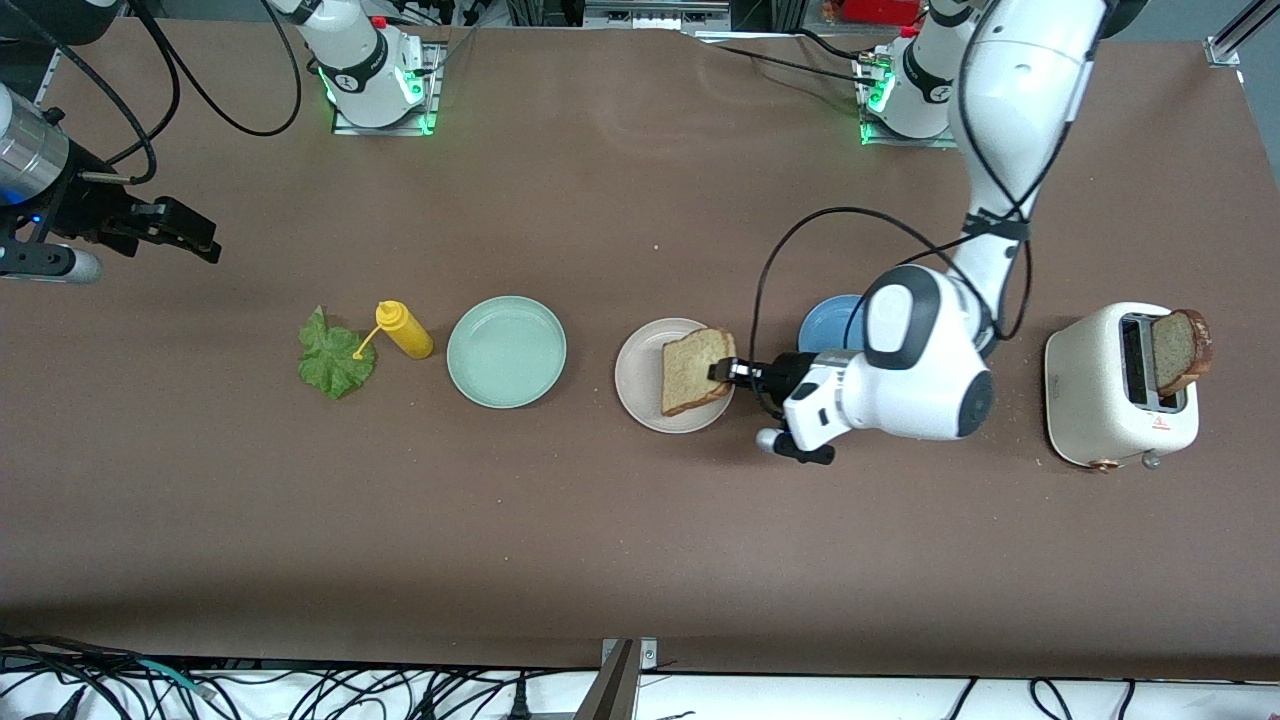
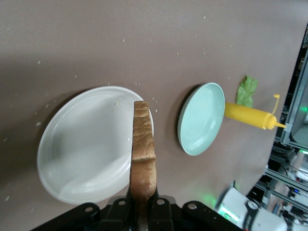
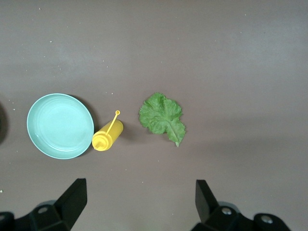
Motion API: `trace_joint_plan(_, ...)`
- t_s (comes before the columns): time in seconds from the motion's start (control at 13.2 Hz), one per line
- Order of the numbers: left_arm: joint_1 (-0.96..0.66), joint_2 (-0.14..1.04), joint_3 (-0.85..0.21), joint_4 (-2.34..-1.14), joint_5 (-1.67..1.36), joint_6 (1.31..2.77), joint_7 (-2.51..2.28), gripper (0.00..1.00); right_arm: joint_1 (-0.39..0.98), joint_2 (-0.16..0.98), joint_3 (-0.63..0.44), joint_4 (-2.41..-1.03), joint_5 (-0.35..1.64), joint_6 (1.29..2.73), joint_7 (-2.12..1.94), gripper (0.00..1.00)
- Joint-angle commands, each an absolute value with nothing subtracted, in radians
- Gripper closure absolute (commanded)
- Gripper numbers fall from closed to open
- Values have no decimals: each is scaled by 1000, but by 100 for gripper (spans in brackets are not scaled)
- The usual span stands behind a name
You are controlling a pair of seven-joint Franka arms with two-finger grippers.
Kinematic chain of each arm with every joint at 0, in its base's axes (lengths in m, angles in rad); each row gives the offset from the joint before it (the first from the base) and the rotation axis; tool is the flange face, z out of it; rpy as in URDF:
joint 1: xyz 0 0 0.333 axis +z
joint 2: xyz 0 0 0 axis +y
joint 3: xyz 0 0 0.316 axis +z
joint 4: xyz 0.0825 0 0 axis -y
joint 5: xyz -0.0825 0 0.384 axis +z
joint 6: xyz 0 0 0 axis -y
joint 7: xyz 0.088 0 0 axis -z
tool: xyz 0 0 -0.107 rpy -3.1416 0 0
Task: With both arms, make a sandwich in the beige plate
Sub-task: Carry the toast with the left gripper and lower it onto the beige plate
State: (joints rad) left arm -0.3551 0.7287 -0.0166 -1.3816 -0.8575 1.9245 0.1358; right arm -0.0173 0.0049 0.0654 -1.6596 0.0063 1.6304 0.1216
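The bread slice is edge-on above the beige plate and would drop if I opened now, so my left gripper should stay closed on the slice and lower it about 7 cm first, then open to let go.
My left gripper (image 1: 724, 371) is shut on the edge of a brown speckled bread slice (image 1: 695, 371) and holds it over the beige plate (image 1: 640, 388). In the left wrist view the slice (image 2: 143, 149) stands edge-on between my fingers, above the plate (image 2: 82, 144). A second bread slice (image 1: 1180, 350) sticks up from the white toaster (image 1: 1110, 400) at the left arm's end. The green lettuce leaf (image 1: 335, 358) lies flat on the table toward the right arm's end; it also shows in the right wrist view (image 3: 162, 118). My right gripper (image 1: 185, 232) is open and empty, high over the table and waiting.
A mint green plate (image 1: 506, 351) sits between the beige plate and a yellow mustard bottle (image 1: 404, 331) standing upright next to the lettuce. A blue plate (image 1: 830, 322) is partly hidden under the left arm. The table's front edge has cables below it.
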Motion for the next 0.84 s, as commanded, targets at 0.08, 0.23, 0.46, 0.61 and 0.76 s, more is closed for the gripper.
trace_joint_plan(0.08, -399, 768, -2, -1365, -937, 1986, 146, 100, -31, 8, 80, -1643, 3, 1615, 124, 0)
trace_joint_plan(0.23, -411, 793, -2, -1365, -937, 2009, 146, 100, -31, 8, 80, -1644, 3, 1615, 124, 0)
trace_joint_plan(0.46, -416, 819, -2, -1368, -936, 2014, 147, 100, -31, 8, 80, -1643, 3, 1592, 129, 0)
trace_joint_plan(0.61, -416, 833, -2, -1373, -930, 2014, 149, 100, -31, 8, 80, -1643, 3, 1589, 129, 0)
trace_joint_plan(0.76, -413, 842, 0, -1374, -920, 2013, 173, 1, -31, 8, 80, -1643, 3, 1589, 129, 0)
